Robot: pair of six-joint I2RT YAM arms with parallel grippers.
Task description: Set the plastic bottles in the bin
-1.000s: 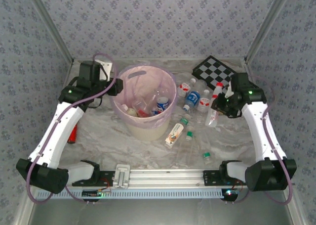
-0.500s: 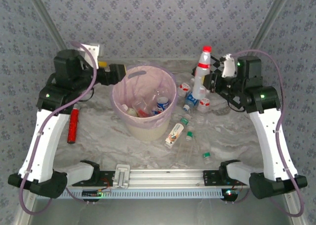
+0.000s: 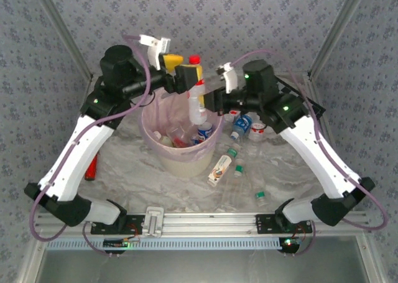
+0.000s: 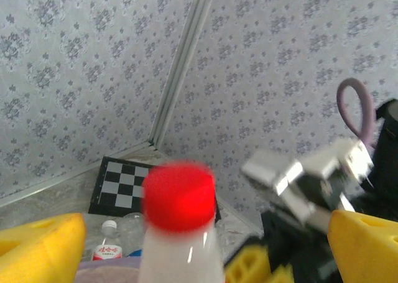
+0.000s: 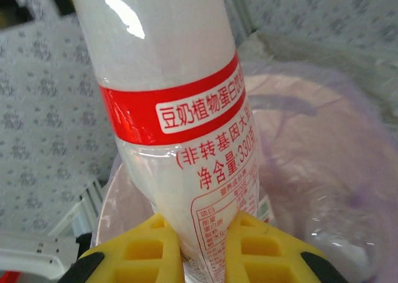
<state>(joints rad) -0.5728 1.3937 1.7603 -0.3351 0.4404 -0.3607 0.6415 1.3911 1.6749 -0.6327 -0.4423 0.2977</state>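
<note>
My left gripper is not ready to close yet: the red cap [image 3: 194, 60] [image 4: 178, 194] is in full view ahead of my yellow fingers. It should move about 3 cm outward and about 2 cm down first, then close on the cap.
My right gripper [image 3: 210, 101] [image 5: 205, 253] is shut on the lower part of a white plastic bottle [image 3: 198, 99] [image 5: 168, 109] with a red cap and red label band. It holds the bottle upright over the cream bin [image 3: 185, 162] lined with a pink bag [image 5: 305, 134]. My left gripper [image 3: 185, 73] [image 4: 199, 252] is open high over the bin's far rim. The red cap [image 4: 178, 194] stands ahead of its yellow fingers [image 4: 37, 249], apart from them. Several bottles lie in the bin [image 3: 203, 132]. More lie on the table to its right [image 3: 241, 126] [image 3: 219, 169].
A chequered board [image 4: 124, 185] lies at the back right, partly behind the right arm. A red object [image 3: 93, 166] lies on the table left of the bin. Small green-capped bottles [image 3: 260, 197] sit near the front right. Patterned walls enclose the table.
The right gripper carried the red-capped bottle left, from the table's right side to above the bin. The left arm rose and swung right toward it, and its jaws opened wide.
</note>
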